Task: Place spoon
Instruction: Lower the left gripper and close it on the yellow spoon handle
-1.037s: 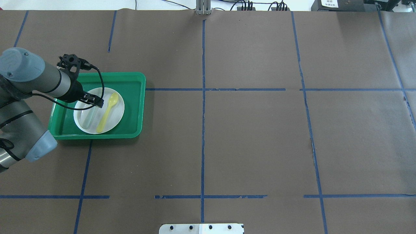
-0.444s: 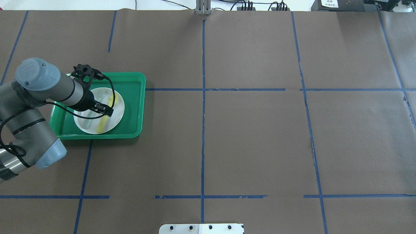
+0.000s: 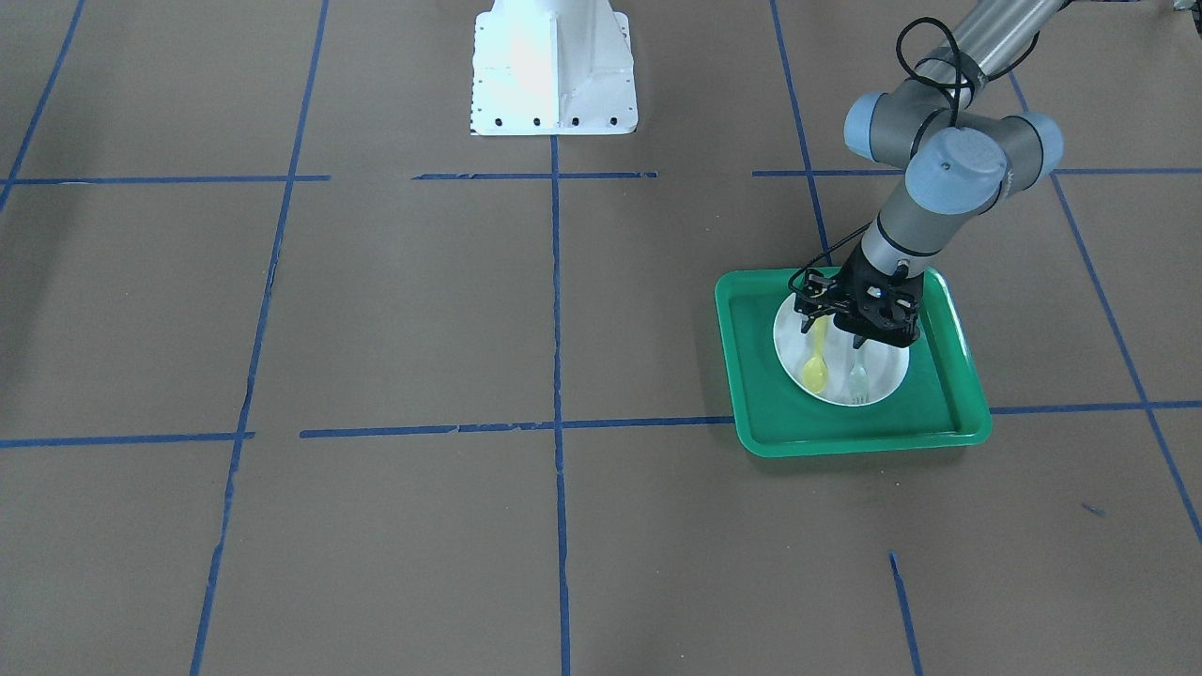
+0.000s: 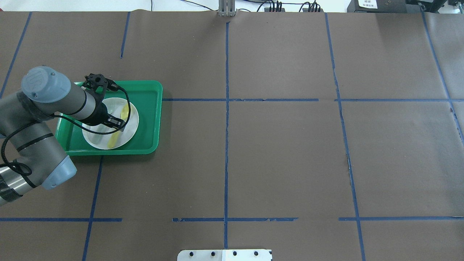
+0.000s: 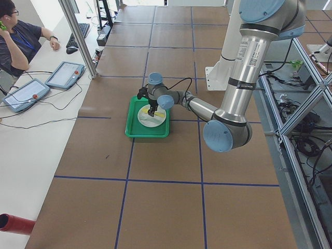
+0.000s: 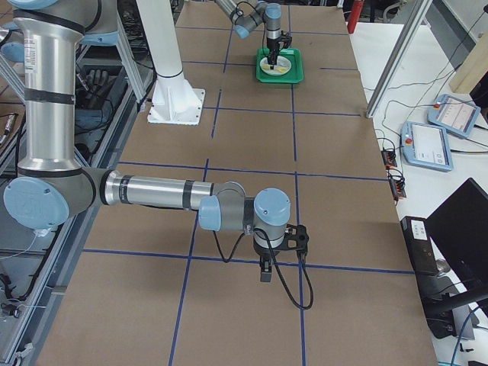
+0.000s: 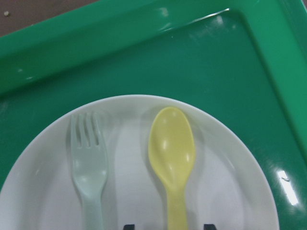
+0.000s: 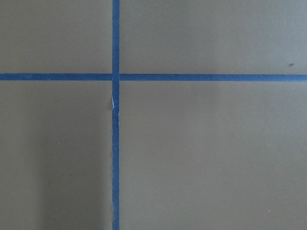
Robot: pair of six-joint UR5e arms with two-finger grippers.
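My left gripper grabs the spoon by its handle next, because it runs narrow and straight while the spoon's bowl is wide and rounded.
The small yellow spoon lies on a white plate inside a green tray, beside a pale grey-green fork. In the overhead view the spoon lies right of the fork, its bowl towards the far side. My left gripper is low over the plate. It is open, with one fingertip on each side of the spoon's handle. From the front the gripper covers the handle of the spoon. My right gripper shows only in the exterior right view; I cannot tell whether it is open or shut.
The tray sits at the table's left side on brown paper with blue tape lines. The robot's white base stands at the near middle. An operator sits at a side desk with tablets. The right wrist view shows only paper and tape.
My left gripper has moved right, from above the fork to above the spoon's handle, and the arm has swung further over the tray. The spoon and fork have not moved.
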